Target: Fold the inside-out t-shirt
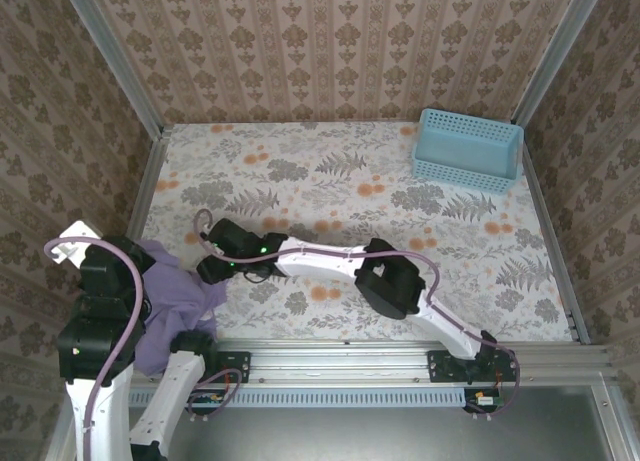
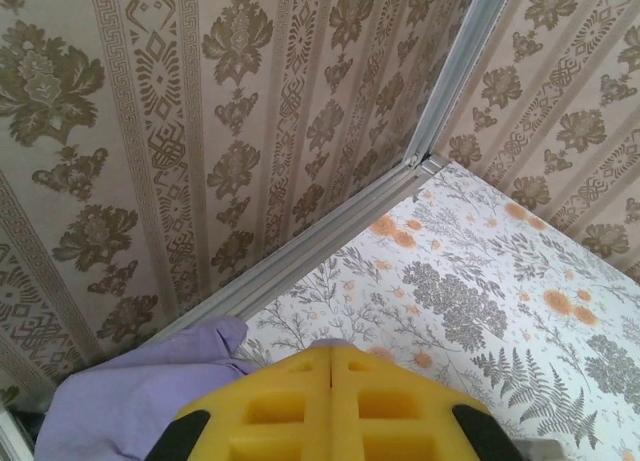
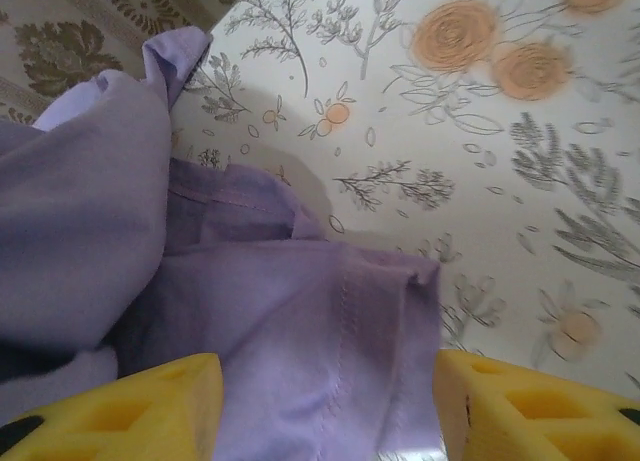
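Observation:
The t-shirt needs to be spread from my left gripper for folding, so my right gripper will next pick it up by its flat seamed fold at its edge.
The inside-out t-shirt is a bunched lavender heap at the table's near left corner, beside the left arm's base. My left gripper is shut, with a sliver of lavender cloth showing at its tips and more of the t-shirt hanging to its left. My right arm reaches across the table to the heap. The right gripper is open, its yellow fingers standing on either side of a flat seamed fold of the t-shirt. To the left of that fold the cloth rises steeply.
A light blue basket stands at the far right corner of the flowered table. Patterned walls with metal rails close in the left, back and right sides. A metal rail runs along the near edge.

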### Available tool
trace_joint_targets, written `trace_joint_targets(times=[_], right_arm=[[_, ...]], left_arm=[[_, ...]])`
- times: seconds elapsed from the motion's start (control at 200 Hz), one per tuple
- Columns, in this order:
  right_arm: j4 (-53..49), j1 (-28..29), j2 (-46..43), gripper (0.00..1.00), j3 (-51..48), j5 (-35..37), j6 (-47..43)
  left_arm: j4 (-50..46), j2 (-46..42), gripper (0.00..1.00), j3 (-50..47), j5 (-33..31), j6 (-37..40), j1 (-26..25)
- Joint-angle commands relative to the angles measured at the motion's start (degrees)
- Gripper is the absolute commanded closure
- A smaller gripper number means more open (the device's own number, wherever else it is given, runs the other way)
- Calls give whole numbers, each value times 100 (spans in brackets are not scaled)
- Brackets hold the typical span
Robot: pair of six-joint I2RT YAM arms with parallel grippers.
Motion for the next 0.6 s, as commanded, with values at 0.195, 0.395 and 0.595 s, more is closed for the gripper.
trace_joint_targets(times=[0.195, 0.395, 0.595], right_arm=[[-1098, 7, 1103, 55, 1421, 80, 108], [-1386, -8, 922, 100, 1449, 255, 72], [-668, -436, -1279, 100, -1319, 1534, 378]], left_arm=[[59, 34, 100, -129, 24, -54, 51], [105, 205, 100, -120, 144, -45, 43], [238, 510, 100, -68, 415, -20, 43]])
